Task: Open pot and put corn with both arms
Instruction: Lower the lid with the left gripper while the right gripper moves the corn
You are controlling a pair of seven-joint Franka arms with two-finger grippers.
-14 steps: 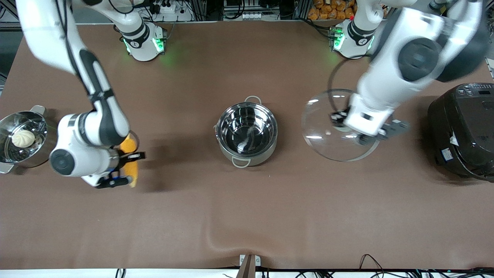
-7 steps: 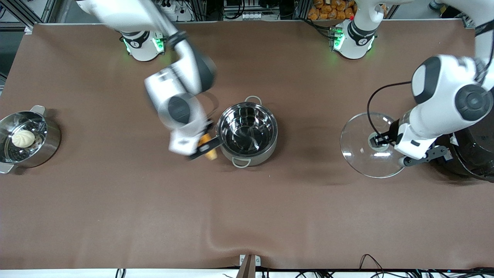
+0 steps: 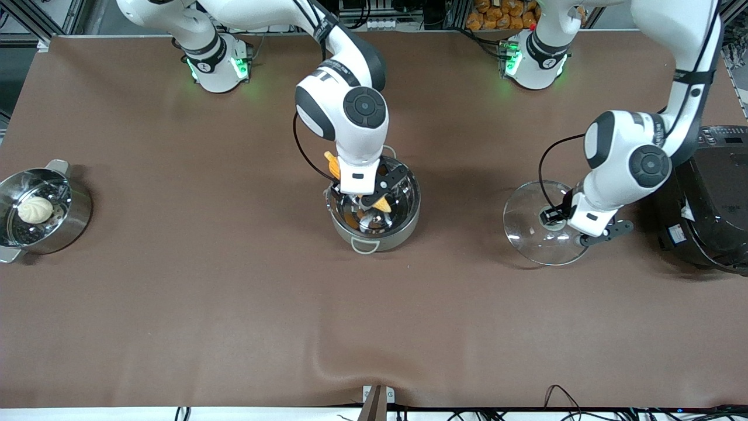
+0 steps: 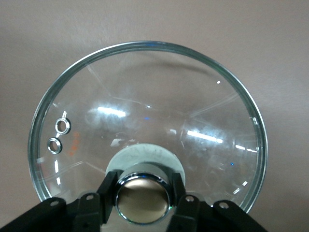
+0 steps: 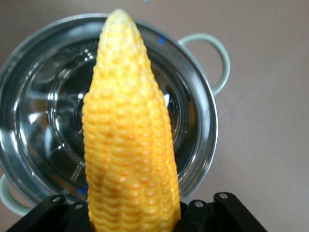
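Note:
The corn's tip [image 3: 331, 159] sticks out over the pot's rim. My right gripper needs to lower the corn about 9 cm into the pot and move it about 4 cm toward the pot's middle before it lets go.
The open steel pot [image 3: 403, 225] stands mid-table without its lid; it also shows in the right wrist view [image 5: 43, 125]. My right gripper [image 3: 369, 197] is over the pot, shut on the yellow corn [image 3: 383, 204], which points down toward the pot's inside; the corn fills the right wrist view [image 5: 128, 145]. My left gripper [image 3: 558, 221] is shut on the brass-coloured knob [image 4: 142, 199] of the clear glass lid [image 3: 526, 225], which is low over or on the table toward the left arm's end. The lid [image 4: 145, 111] shows whole in the left wrist view.
A steel steamer pot [image 3: 73, 219] with a white bun [image 3: 35, 209] stands at the right arm's end. A big black rice cooker [image 3: 710, 216] stands at the left arm's end, close beside the lid.
My right gripper has carried the corn from beside the pot to over its opening. My left gripper has lowered the lid and shifted it toward the rice cooker.

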